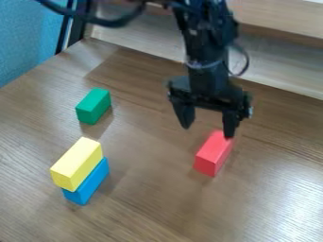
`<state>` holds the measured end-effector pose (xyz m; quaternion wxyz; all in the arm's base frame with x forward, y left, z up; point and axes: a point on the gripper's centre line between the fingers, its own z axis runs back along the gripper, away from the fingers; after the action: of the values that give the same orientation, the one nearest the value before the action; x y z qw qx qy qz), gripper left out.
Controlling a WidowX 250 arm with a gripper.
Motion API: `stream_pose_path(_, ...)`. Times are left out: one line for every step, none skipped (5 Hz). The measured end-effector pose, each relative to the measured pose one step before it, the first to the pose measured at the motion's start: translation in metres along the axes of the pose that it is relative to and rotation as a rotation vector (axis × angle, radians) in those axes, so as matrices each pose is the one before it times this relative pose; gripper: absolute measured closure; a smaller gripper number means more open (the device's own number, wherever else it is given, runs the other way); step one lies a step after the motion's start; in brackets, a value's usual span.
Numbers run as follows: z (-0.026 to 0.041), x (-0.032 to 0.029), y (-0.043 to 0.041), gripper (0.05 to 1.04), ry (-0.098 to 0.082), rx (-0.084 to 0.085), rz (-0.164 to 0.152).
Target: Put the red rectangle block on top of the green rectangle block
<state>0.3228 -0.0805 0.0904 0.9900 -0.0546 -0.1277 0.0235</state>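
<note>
The gripper needs to pick up the red block point(214, 153) by its long sides next, so that it can set it flat on the green block.
My gripper point(207, 131) hangs over the right half of the table with its two fingers spread apart and nothing between them. The red rectangle block point(214, 153) lies on the table just below and in front of it; the right fingertip overlaps the block's far end in the view, and I cannot tell whether they touch. The green rectangle block point(93, 106) lies on the table at the left, well away from the gripper, with nothing on top of it.
Nearer the camera at the left, a yellow block point(77, 164) rests on top of a blue block point(87, 182). The wooden table point(145, 208) ends at the back against a light wooden panel point(277, 71). A blue surface stands at the upper left.
</note>
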Motion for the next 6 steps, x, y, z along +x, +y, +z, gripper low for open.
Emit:
stream_pose_path(-0.02287, -0.00659, -0.00330, 0.083, 0.0441, 0.0035, 0.0072)
stream_pose_path(-0.01737, -0.00571, -0.00439, 0.083, 0.0352, 0.0154, -0.0119)
stream_pose_path(-0.00948, 0.00387, -0.00052, 0.083, 0.0057, 0.0197, 0.0050)
stream_pose_path(-0.01027, 0.00206, 0.00027, 0.120, 0.0051, 0.0095, -0.0012)
stream_pose_path(-0.00031, 0.00675, -0.00342, 0.395, -0.0460, -0.0225, -0.0091)
stream_pose_path(0.00172, 0.00178, 0.00568, 0.491, -0.0104, -0.0178, 0.0196)
